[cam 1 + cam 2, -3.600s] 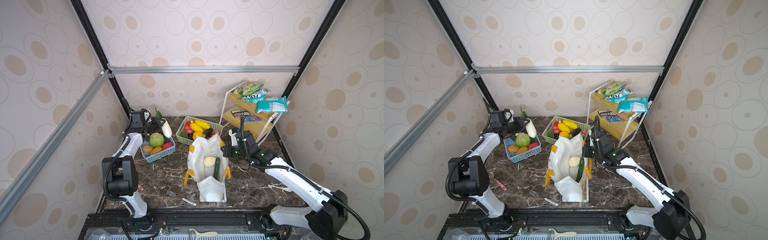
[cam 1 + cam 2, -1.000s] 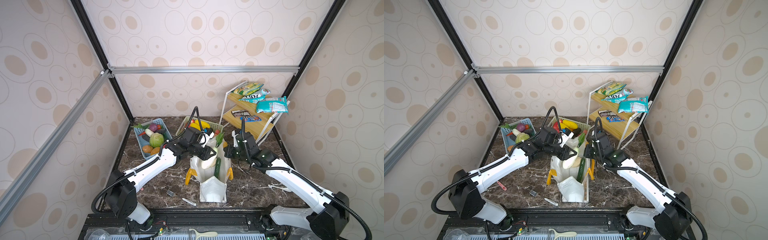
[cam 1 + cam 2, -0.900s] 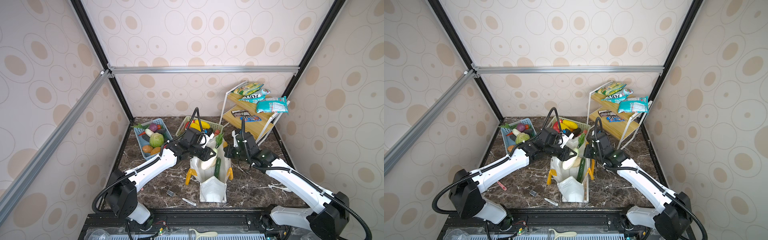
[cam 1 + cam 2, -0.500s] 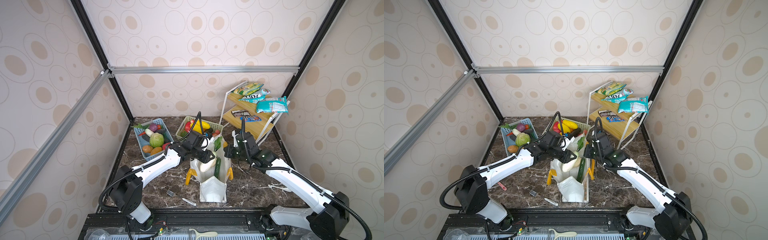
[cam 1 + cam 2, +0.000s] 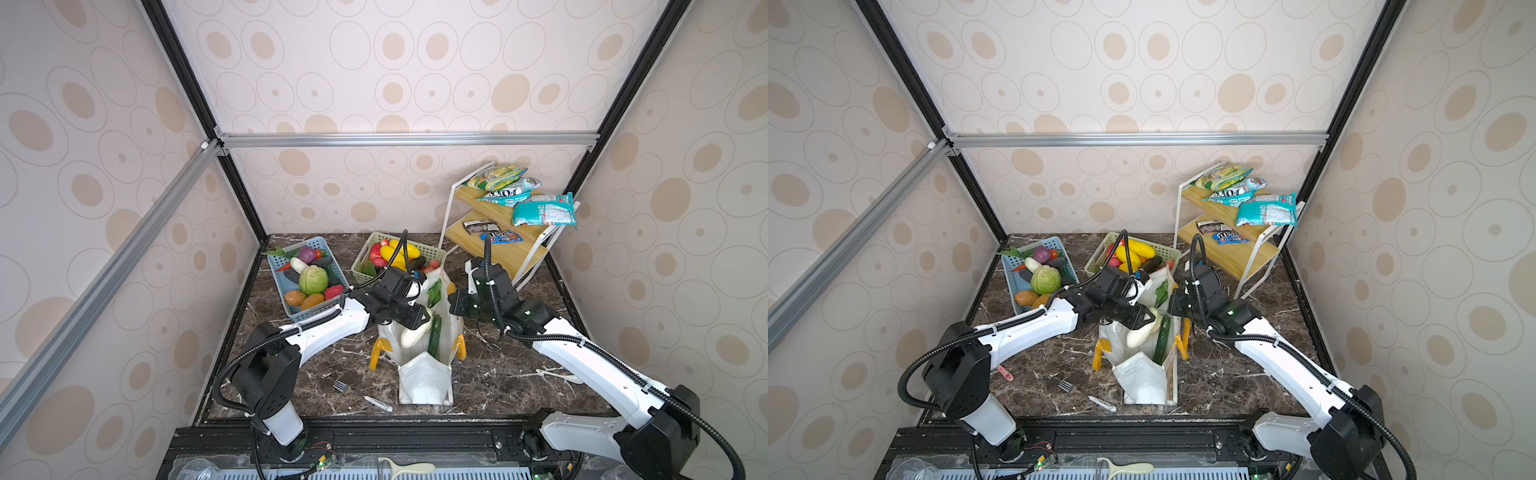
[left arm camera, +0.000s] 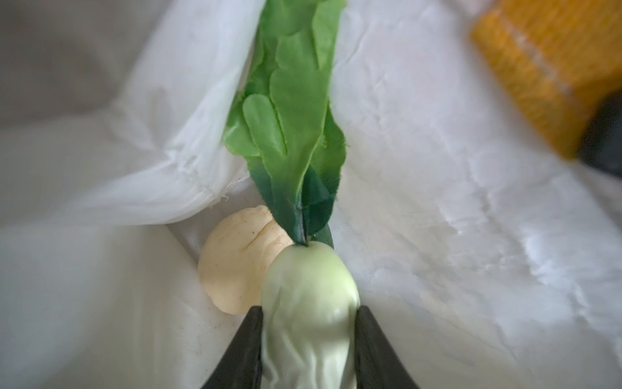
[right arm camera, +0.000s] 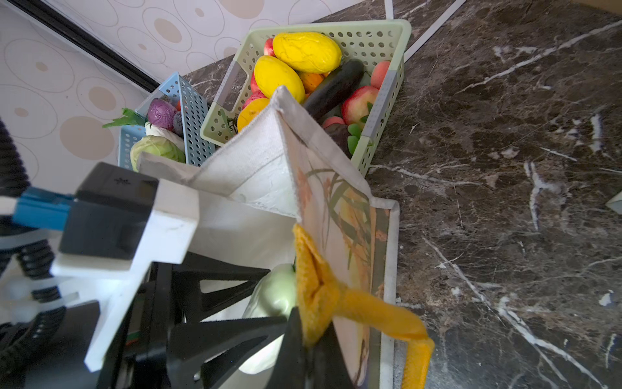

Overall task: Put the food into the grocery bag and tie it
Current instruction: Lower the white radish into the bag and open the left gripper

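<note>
The white radish in my left gripper's fingers hangs within the bag's white sides. My left gripper needs to open now, and the white radish would settle inside the bag.
The white grocery bag (image 5: 424,370) (image 5: 1144,382) stands open at mid table. Over its mouth, my left gripper (image 5: 419,318) (image 5: 1148,318) (image 6: 309,310) is shut on the pale white-green white radish, whose green leaf (image 6: 296,118) (image 5: 435,292) points at the bag's far wall. A beige knobbly ball (image 6: 235,262) and a dark green cucumber (image 5: 435,336) (image 5: 1161,338) lie inside. At the bag's right rim, my right gripper (image 5: 453,303) (image 7: 311,323) is shut on the yellow-orange handle (image 7: 316,296). No red-orange pepper shows in the bag.
A blue basket (image 5: 307,278) of vegetables and a green basket (image 5: 399,257) of fruit stand behind the bag. At the back right is a wooden shelf (image 5: 507,249) with snack packets. A fork (image 5: 341,386) and a pen (image 5: 378,404) lie near the front edge.
My left gripper carried the white radish from the blue basket to the bag, and over the last second sank a little further forward over its mouth. The right gripper has kept its hold.
</note>
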Robot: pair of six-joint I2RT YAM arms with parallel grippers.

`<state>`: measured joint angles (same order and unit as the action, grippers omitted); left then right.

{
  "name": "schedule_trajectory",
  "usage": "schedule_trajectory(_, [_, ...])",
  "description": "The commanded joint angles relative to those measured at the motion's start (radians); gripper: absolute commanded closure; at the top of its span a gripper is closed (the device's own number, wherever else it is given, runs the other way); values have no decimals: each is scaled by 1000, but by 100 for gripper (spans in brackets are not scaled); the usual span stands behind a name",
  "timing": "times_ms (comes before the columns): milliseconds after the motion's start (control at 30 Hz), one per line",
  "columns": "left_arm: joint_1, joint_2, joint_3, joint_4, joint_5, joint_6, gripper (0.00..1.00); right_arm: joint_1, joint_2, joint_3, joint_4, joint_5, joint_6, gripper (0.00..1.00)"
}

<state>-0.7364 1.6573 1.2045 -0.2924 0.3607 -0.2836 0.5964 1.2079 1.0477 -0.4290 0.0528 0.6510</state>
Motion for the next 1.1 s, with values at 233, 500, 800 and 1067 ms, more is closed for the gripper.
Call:
schedule_trajectory(233, [-17,6,37,-11,-62,-22,48,9,-34,-8,27,30,12,100])
schedule_trajectory(500, [-18,-38,89,-34,-78,-52,39,9,-45,-16,28,34,15,100])
schedule_trajectory(800, [-1,-81,199,-109,-241,-111,39,9,-48,-27,34,38,16,100])
schedule_trajectory(1067, [109,-137,250,-148,-289,-131,39,8,-47,-33,32,45,11,100])
